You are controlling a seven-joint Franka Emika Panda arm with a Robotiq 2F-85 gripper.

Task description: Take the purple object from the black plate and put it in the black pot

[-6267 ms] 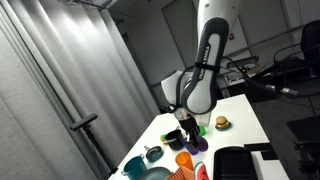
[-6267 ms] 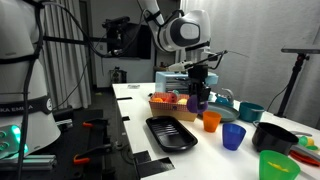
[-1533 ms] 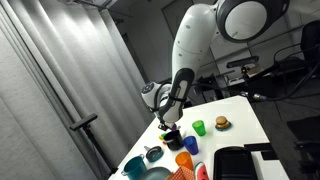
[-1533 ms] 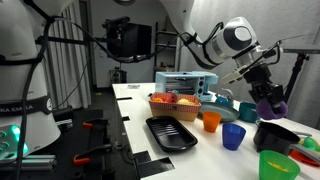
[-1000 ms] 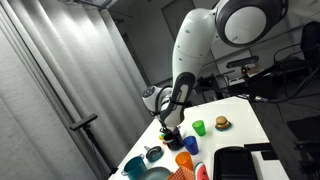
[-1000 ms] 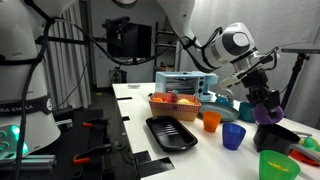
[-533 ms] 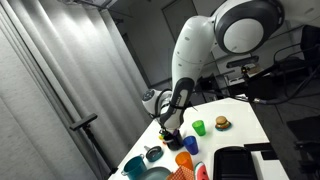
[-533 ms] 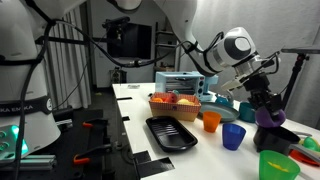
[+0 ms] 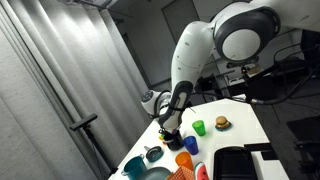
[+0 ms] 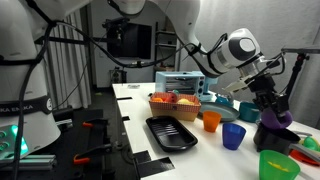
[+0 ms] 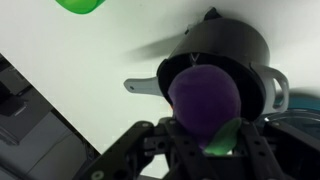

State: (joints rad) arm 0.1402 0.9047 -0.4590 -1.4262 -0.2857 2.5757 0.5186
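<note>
The purple object is over the open rim of the black pot and would end up inside the black pot point(image 10: 275, 138), so the robot's gripper should open.
My gripper point(image 10: 270, 110) is shut on the purple object point(image 10: 272, 119), a rounded dark purple lump with a green leaf. It holds it right over the small black pot point(image 10: 275, 138), at about the rim. In the wrist view the purple object point(image 11: 203, 95) sits between my fingers, gripper point(image 11: 207, 128), and covers most of the black pot's opening point(image 11: 215, 45). The black plate point(image 10: 172, 132) lies empty on the table's front left. In an exterior view the gripper point(image 9: 168, 128) hangs over the pot point(image 9: 172, 136).
An orange cup point(image 10: 211, 121), a blue cup point(image 10: 233, 136) and a green cup point(image 10: 277, 165) stand near the pot. A teal bowl point(image 10: 250, 111), an orange basket point(image 10: 173, 103) and a toaster oven point(image 10: 184, 82) stand behind. A small teal pan point(image 9: 153, 153) is nearby.
My gripper has moved sideways with the purple object, from beside the orange basket to the pot's rim. It stays shut on the object.
</note>
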